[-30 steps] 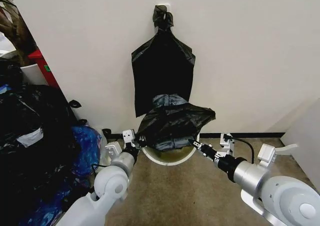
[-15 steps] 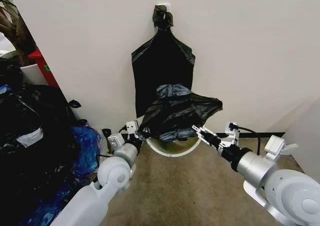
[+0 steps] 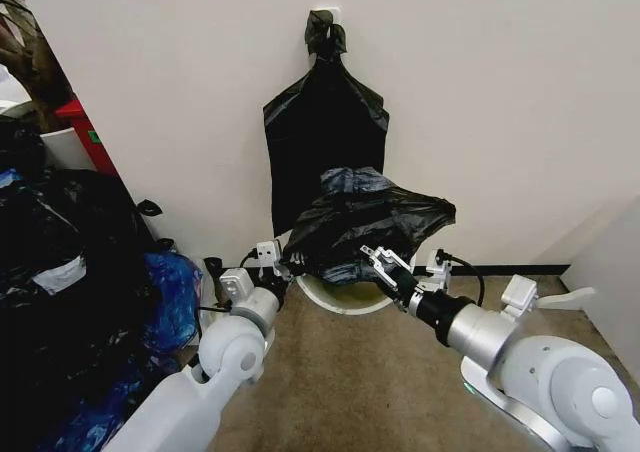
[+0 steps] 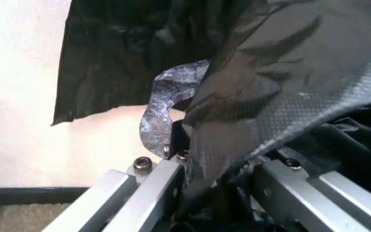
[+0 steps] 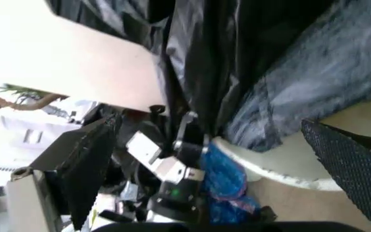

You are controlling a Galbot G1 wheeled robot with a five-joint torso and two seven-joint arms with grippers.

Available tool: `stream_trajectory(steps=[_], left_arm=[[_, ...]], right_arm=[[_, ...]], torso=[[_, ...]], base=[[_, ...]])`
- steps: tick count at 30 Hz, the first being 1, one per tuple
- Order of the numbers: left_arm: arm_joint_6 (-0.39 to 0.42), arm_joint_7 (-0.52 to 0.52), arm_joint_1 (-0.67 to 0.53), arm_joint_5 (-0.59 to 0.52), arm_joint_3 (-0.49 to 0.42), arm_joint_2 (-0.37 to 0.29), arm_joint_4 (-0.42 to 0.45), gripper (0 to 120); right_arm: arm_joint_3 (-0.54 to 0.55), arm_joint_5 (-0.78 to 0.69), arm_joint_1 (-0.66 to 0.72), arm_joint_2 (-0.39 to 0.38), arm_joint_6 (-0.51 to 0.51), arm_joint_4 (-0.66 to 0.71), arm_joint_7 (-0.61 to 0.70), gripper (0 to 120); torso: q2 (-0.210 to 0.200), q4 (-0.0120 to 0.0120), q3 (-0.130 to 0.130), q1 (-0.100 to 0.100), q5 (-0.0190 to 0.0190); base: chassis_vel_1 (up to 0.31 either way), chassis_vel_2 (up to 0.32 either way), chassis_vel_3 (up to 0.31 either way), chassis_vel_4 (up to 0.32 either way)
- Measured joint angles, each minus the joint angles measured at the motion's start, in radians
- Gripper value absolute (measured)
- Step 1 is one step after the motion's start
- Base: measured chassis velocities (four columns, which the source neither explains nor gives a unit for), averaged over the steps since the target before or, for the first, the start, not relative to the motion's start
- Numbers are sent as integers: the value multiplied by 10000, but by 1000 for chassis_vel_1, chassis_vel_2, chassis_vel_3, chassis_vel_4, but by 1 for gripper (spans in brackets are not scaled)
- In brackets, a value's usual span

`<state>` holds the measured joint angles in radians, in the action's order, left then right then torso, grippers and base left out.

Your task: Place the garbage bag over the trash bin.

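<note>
My right gripper should next grab the bag by its thin, free-hanging lower edge [image 3: 362, 272], because the garbage bag's wrinkled film is bunched up slack above the bin.
The garbage bag [image 3: 365, 227] is a wrinkled black film bunched in the air just above the trash bin [image 3: 340, 306], a white bucket on the floor against the wall. My left gripper [image 3: 287, 267] is shut on the bag's left lower edge. In the left wrist view the film [image 4: 289, 72] runs down between the fingers [image 4: 166, 179]. My right gripper [image 3: 378, 259] stands open under the bag's right side. In the right wrist view its fingers [image 5: 347, 164] are spread wide, with the bag [image 5: 237, 63] and the bin's rim [image 5: 269, 169] ahead of them.
A flat black bag with a knotted top [image 3: 325, 142] hangs on the wall right behind the bin. A big heap of black bags [image 3: 60, 272] and a blue bag [image 3: 170, 292] crowd the left side, with a red box [image 3: 85, 132] behind. Bare carpet lies at the front right.
The garbage bag has risen higher above the bin, with the left gripper rising along. The right gripper has moved up and to the left, closer under the bag.
</note>
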<state>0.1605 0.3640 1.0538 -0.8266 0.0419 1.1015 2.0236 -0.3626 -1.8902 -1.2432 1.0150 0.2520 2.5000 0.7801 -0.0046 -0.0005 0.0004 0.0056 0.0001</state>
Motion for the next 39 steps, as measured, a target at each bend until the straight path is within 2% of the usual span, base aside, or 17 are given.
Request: stream_trajectory(steps=[13,39], left_arm=[[-62,-17,-71,267,-27,40,150,1],[-116,-69,-181,356,-76,44,285,1]], right_arm=[[317,233,327,75,-378,0,1191,100],[804,1205,687,161,-443,0,1175,100]], torso=[[0,-1,0,0,2],[0,-1,0,0,1]], base=[[0,0,0,0],[0,0,0,0]])
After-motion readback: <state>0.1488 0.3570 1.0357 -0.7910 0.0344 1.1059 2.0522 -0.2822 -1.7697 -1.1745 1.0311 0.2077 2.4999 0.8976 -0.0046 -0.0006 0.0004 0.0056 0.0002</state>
